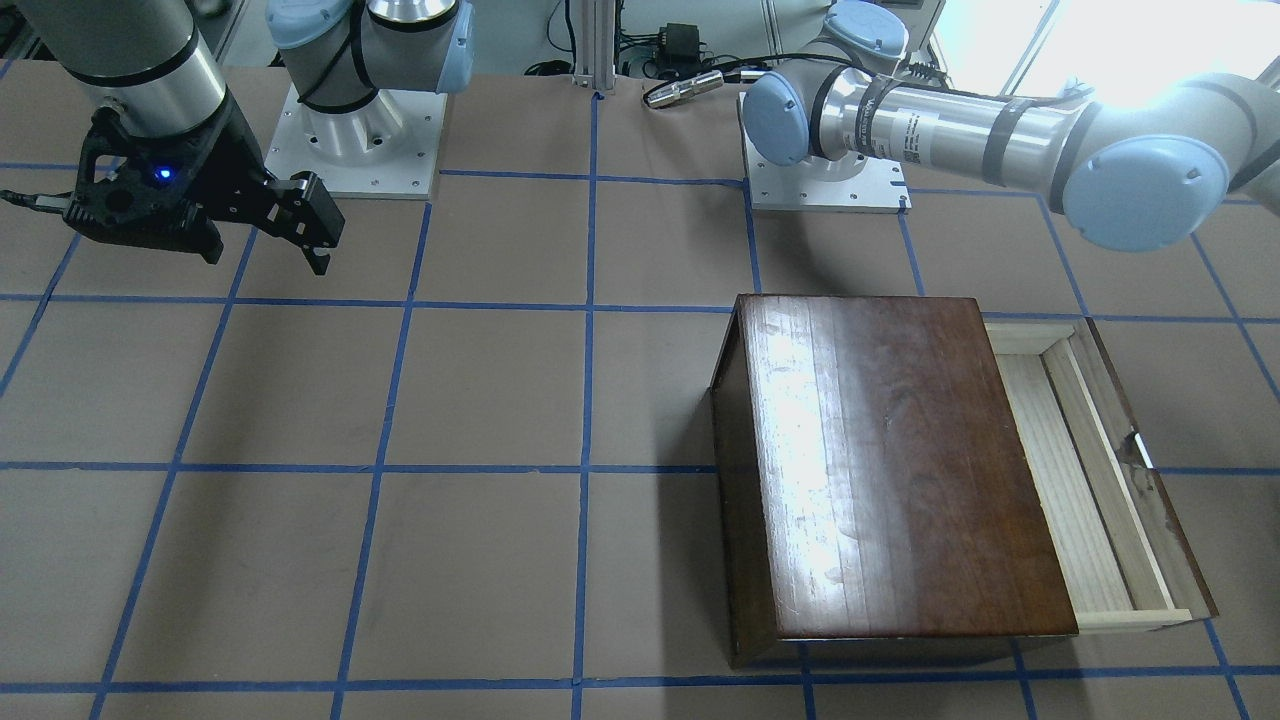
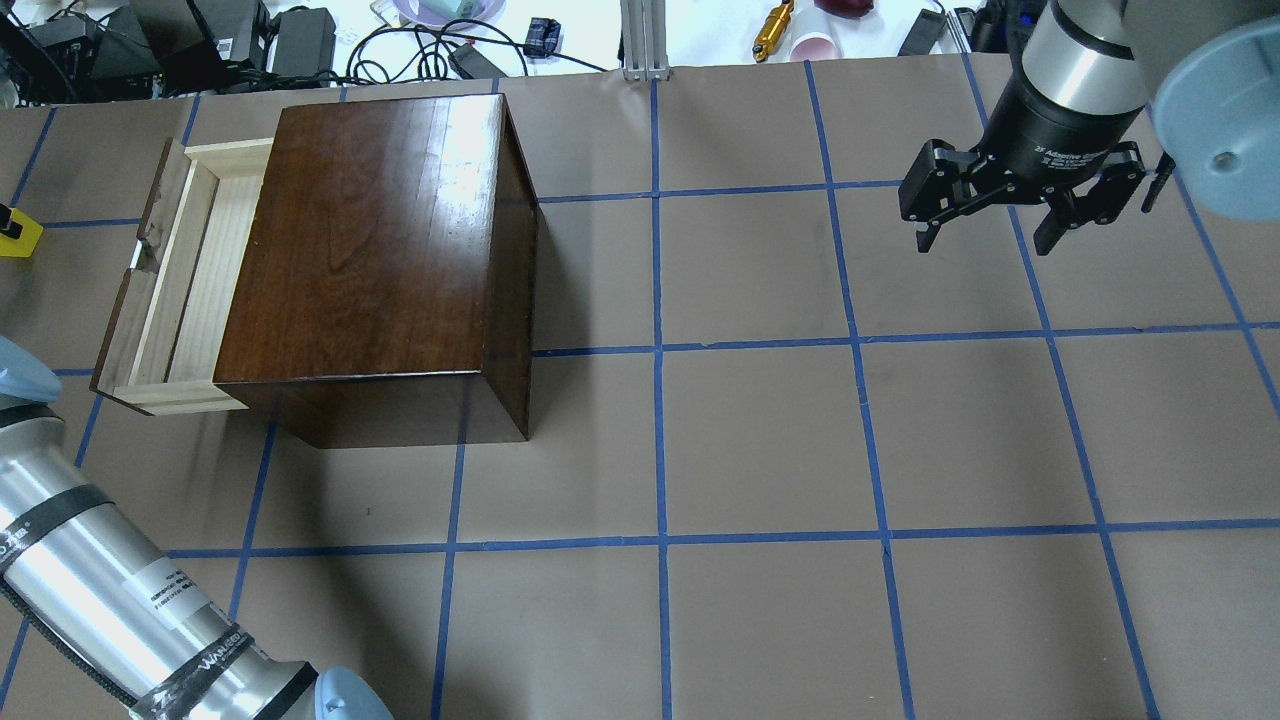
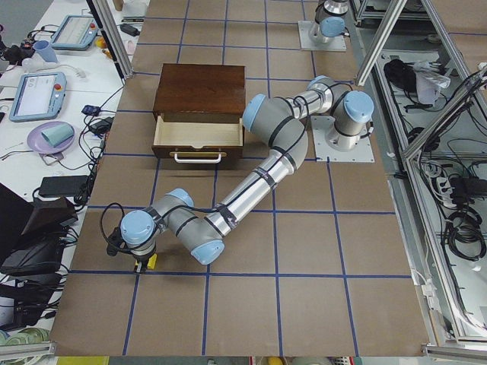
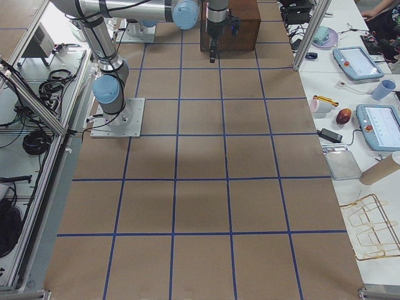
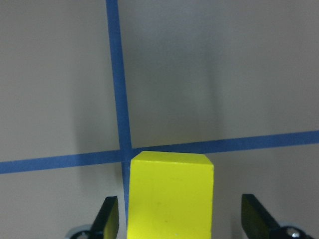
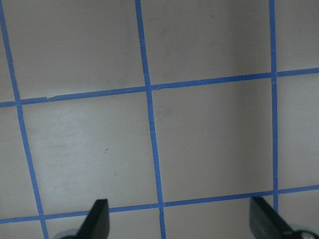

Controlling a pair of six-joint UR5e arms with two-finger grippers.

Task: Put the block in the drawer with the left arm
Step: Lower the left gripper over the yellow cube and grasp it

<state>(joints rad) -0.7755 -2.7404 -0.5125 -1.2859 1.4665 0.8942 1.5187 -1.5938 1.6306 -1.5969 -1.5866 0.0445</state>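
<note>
Next, my left gripper takes hold of the yellow block by its two opposite sides, to place it in the drawer (image 1: pixel 1086 474).
The yellow block (image 5: pixel 172 194) stands on the table at a blue tape crossing, well off from the box; it also shows at the overhead view's left edge (image 2: pixel 18 234) and in the exterior left view (image 3: pixel 151 262). My left gripper (image 5: pixel 182 221) is open around the block, with a gap on each side between its fingers (image 5: pixel 107 219) and the block. The drawer (image 2: pixel 195 270) is pulled open and empty; it also shows in the front view (image 1: pixel 1065 480). My right gripper (image 2: pixel 990 225) is open and empty above the table, far from the box.
The dark-brown box (image 2: pixel 370 230) stands on the brown table with its blue tape grid. The left arm's tube (image 3: pixel 251 186) stretches out past the drawer's front. Cables and small items (image 2: pixel 300 40) lie beyond the table's far edge.
</note>
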